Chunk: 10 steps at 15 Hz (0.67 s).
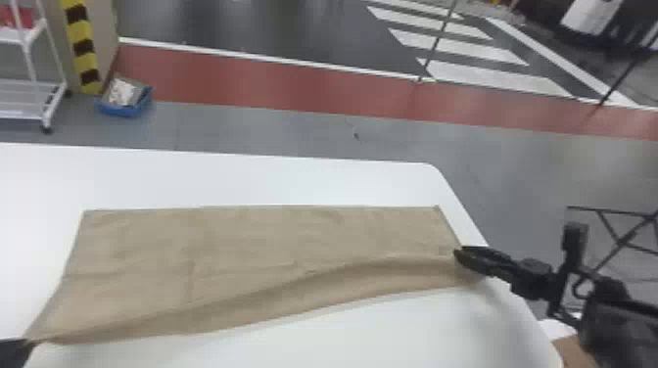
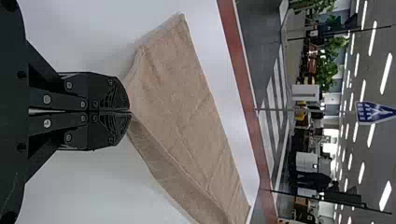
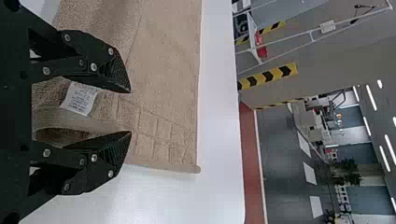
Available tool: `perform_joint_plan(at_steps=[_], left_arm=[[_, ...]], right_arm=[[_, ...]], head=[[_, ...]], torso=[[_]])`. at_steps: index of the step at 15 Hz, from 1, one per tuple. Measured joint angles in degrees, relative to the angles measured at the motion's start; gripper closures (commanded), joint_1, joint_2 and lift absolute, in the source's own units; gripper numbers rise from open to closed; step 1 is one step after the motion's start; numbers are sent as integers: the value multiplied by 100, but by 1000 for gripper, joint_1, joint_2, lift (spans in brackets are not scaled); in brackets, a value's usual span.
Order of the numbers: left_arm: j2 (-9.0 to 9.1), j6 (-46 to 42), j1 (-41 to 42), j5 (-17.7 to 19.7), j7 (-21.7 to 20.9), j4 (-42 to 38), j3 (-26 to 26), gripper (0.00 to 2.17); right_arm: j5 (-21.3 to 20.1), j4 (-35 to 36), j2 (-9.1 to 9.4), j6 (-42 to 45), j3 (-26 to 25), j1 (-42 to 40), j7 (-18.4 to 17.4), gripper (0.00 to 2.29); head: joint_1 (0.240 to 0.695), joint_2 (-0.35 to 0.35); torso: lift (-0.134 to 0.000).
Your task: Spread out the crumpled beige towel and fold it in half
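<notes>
Next, the right gripper pinches the towel [image 1: 254, 244] by its bent hem [image 1: 470, 269] beside the white label, since that hem stands up between its open fingers.
My left gripper [image 1: 22, 345] is at the lower left of the head view, at the towel's near left corner. In the left wrist view that gripper [image 2: 130, 112] is shut on this corner. The beige towel [image 1: 254, 244] lies spread wide across the table, its near edge raised in a long ridge. At its right edge is my right gripper [image 1: 458, 252]. In the right wrist view the right gripper [image 3: 131, 112] stands open, with a bent hem of the towel [image 3: 163, 93] and a white label [image 3: 80, 98] between its fingers.
The white table [image 1: 245, 176] has a rounded far right corner just beyond the towel. On the floor behind stand a blue box [image 1: 125, 100] and a white rack [image 1: 29, 98] at the left. A black metal frame [image 1: 612, 230] is off to the right.
</notes>
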State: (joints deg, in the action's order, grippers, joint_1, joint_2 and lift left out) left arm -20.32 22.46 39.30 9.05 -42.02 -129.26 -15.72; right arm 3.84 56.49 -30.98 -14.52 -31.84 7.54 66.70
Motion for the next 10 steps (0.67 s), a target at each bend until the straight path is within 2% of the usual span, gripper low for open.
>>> perform_joint_plan(at_steps=[3, 4, 5, 7, 8, 9, 10], left_arm=[[-16, 0, 3, 0, -13, 4, 0, 1683], [-20, 0, -4, 0, -13, 8, 2, 1683], [-23, 0, -11, 0, -14, 15, 7, 1683], [-25, 0, -26, 0, -17, 34, 15, 1683], [-25, 0, -30, 0, -23, 41, 16, 1683], [-25, 0, -34, -1, -25, 51, 17, 1683], [-25, 0, -36, -7, -25, 64, 17, 1683]], right_arm=[[-100, -75, -29, -80, 10, 18, 0, 768], [-122, -89, -48, -126, 11, 19, 1, 967], [-140, -98, -68, -191, 11, 22, 1, 1058], [-167, -114, -87, -298, 5, 62, 1, 1062], [-171, -124, -89, -315, -4, 81, 0, 1298], [-173, -137, -91, -319, -12, 98, 0, 1413], [-171, -161, -91, -319, -17, 121, 0, 1416]], head=[[695, -350], [695, -350], [695, -350], [695, -350], [695, -350], [695, -350], [695, -350]], torso=[[-124], [-124], [-124], [-124], [-124], [-124], [-124]])
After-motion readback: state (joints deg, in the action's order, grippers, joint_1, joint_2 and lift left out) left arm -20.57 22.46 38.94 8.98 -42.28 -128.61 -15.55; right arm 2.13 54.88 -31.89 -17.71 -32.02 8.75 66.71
